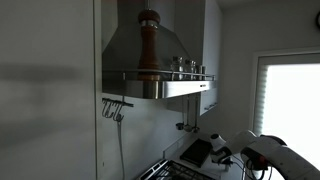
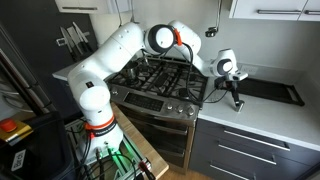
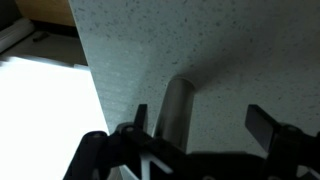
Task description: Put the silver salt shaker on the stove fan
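Observation:
My gripper will hold the silver salt shaker by its upper sides from above, so the silver salt shaker's base stays free to stand on the stove fan.
In the wrist view the silver salt shaker (image 3: 178, 105) stands upright on the speckled countertop (image 3: 220, 50). My gripper (image 3: 200, 124) is open around it, and the shaker sits close to the left finger (image 3: 140, 118), with a wide gap to the right finger (image 3: 262, 125). In an exterior view the gripper (image 2: 236, 90) hangs just over the counter right of the cooktop. The stove fan (image 1: 150, 45), a brushed-steel hood with a railed ledge (image 1: 160, 78), is high above, and the gripper (image 1: 220, 150) is far below it.
A tall brown pepper mill (image 1: 148, 40) and small shakers (image 1: 185, 65) stand on the hood's ledge. The gas cooktop (image 2: 160, 75) lies left of the gripper, a dark recessed tray (image 2: 270, 90) to its right. Hooks (image 1: 115, 108) hang under the hood.

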### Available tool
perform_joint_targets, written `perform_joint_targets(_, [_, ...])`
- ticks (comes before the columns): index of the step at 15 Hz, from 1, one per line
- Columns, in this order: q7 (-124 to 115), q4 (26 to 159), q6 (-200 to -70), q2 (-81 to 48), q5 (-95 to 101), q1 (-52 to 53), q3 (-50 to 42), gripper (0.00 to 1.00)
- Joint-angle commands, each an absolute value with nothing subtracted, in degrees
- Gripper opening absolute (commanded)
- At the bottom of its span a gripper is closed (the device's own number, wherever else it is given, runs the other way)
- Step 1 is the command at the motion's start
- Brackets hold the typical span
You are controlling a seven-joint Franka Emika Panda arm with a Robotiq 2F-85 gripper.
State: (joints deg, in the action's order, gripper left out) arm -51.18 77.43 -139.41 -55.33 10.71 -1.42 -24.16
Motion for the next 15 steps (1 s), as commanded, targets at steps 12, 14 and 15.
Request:
perform_joint_targets(12, [-64.4, 80.5, -145.8, -57.9, 20.3, 4.2, -31.9, 1.00])
perform_joint_targets(14, [-64.7, 80.7, -147.1, -57.7, 19.9, 3.7, -31.2, 1.00])
perform_joint_targets(15, [-64.9, 81.0, -148.0, -57.7, 19.6, 3.6, -31.2, 1.00])
